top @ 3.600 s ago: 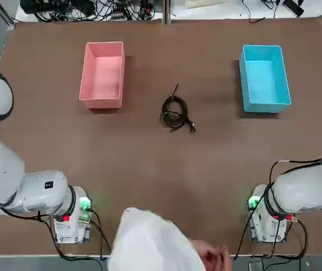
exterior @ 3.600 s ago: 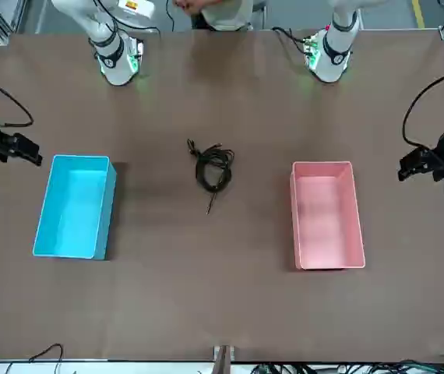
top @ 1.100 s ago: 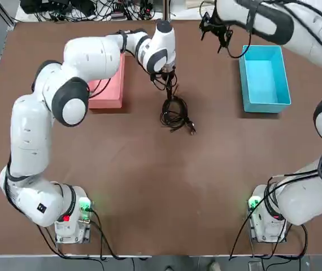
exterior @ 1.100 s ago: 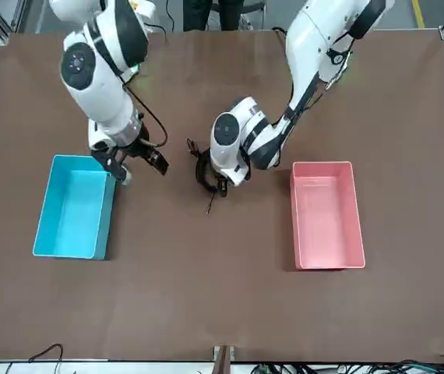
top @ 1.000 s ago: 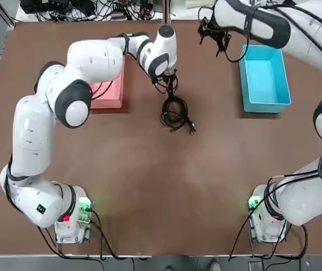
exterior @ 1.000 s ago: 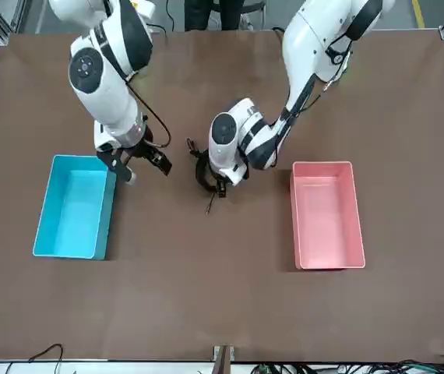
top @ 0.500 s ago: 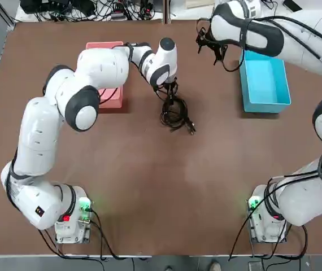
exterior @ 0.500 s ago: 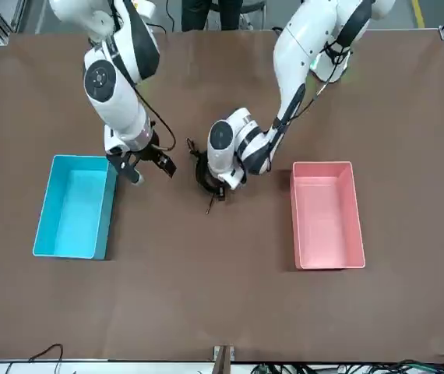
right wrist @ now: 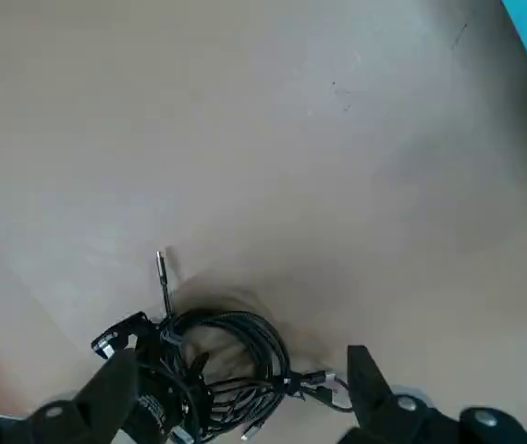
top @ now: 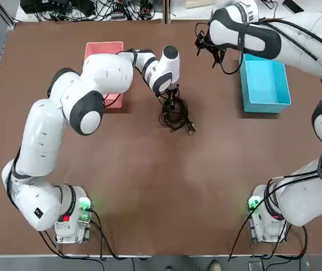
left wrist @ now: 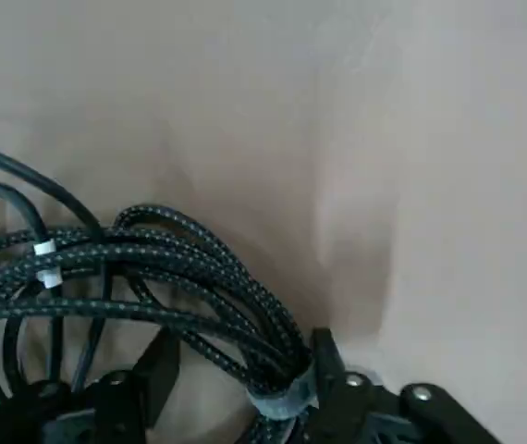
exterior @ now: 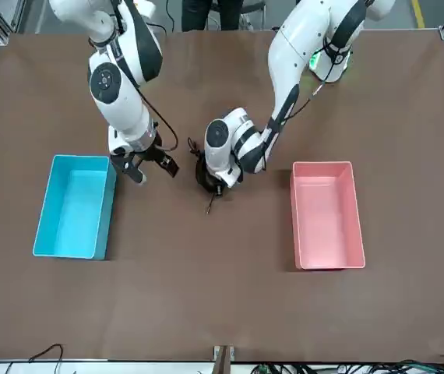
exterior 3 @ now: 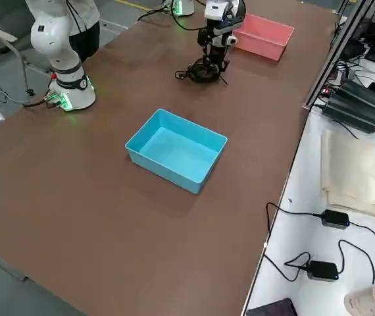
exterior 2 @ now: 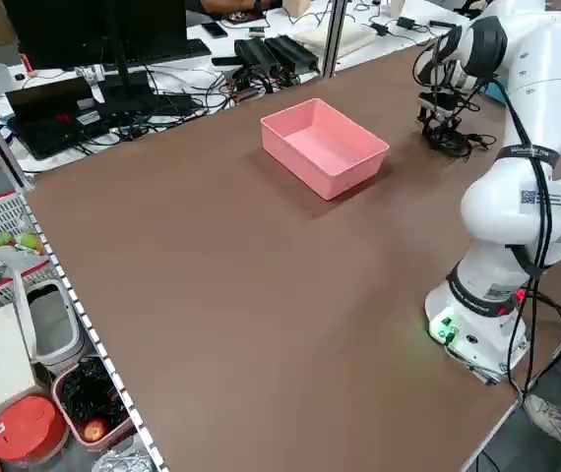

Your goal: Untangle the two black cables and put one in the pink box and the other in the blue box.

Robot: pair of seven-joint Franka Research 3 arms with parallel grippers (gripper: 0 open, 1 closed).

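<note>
I should grab the braided cable by its grey tie band (left wrist: 285, 400) with my left gripper next. Then I can untangle the cable and put it in the pink box.
The two black cables (top: 175, 114) lie as one coiled tangle at mid-table, between the pink box (top: 101, 46) and the blue box (top: 265, 79). Both boxes are empty. My left gripper (top: 172, 98) points down at the tangle's far edge. In the left wrist view its fingers (left wrist: 333, 384) straddle a bundle of braided strands (left wrist: 180, 277), still open, one finger against the bundle. My right gripper (top: 209, 48) hovers open between the tangle and the blue box, above the table. The right wrist view shows the tangle (right wrist: 226, 356) ahead of it.
The left arm's forearm covers part of the pink box's near end (top: 113, 99). Loose cords and power bricks (top: 87, 8) lie beyond the table's far edge. Both arm bases (top: 73, 223) stand at the near edge. Bare table lies in front of the tangle.
The left gripper has come down onto the tangle's far edge and its jaws have narrowed around strands. The right gripper has drifted from the blue box toward the tangle, still open.
</note>
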